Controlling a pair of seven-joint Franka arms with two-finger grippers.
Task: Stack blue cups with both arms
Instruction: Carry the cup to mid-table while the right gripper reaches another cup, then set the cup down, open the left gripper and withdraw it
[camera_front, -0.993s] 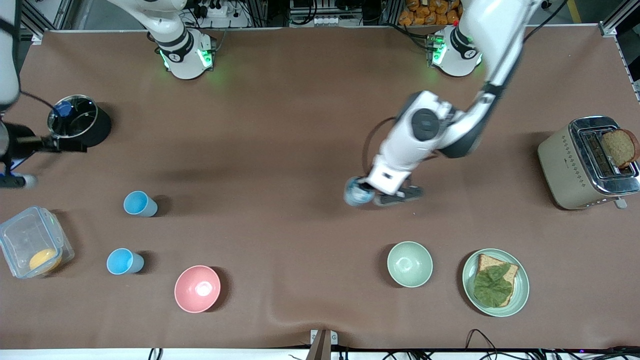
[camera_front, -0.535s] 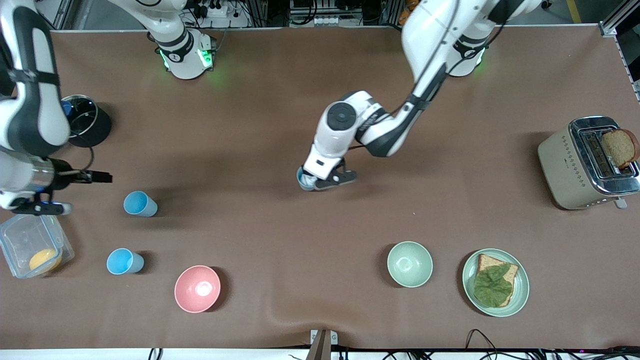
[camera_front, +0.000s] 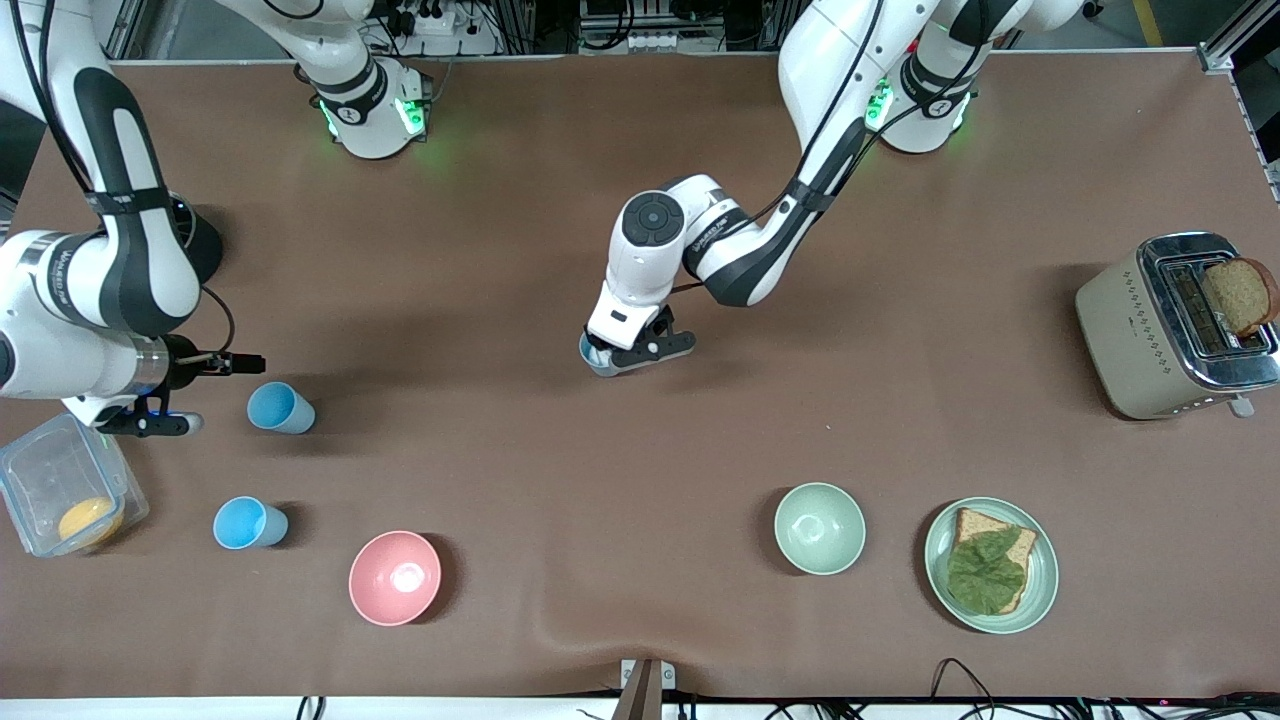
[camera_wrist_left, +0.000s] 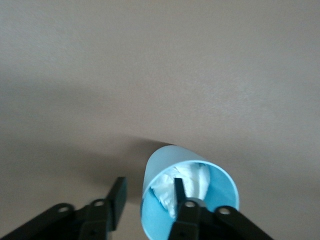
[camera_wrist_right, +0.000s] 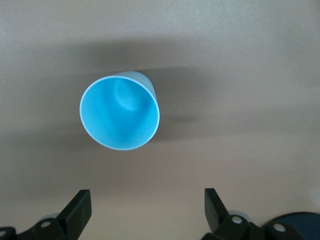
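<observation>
I should next grab this loose blue cup by its rim (camera_front: 270, 426) (camera_wrist_right: 120, 148) with my right gripper, to stack it into the blue cup at the middle of the table.
Three light-blue cups show. One cup (camera_front: 597, 356) with white paper inside is at the table's middle, under my left gripper (camera_front: 612, 357). In the left wrist view the gripper (camera_wrist_left: 149, 192) has one finger inside this cup (camera_wrist_left: 220, 187) and one outside. A gap shows on both sides of the cup wall, so it is open. My right gripper (camera_front: 220, 393) is open and empty, just beside a second cup (camera_front: 280, 408) toward the right arm's end. That cup (camera_wrist_right: 120, 112) lies ahead of the right gripper (camera_wrist_right: 145, 200). The third cup (camera_front: 248, 523) stands nearer the front camera.
A pink bowl (camera_front: 395, 577) and a pale green bowl (camera_front: 820, 528) stand near the front edge. A green plate (camera_front: 1040, 590) holds bread and lettuce. A toaster (camera_front: 1130, 330) stands at the left arm's end. A clear container (camera_front: 40, 480) sits beside the right gripper.
The left gripper carried its cup toward the right arm's end, to the table's middle, then slowed. The right arm came down beside the second cup.
</observation>
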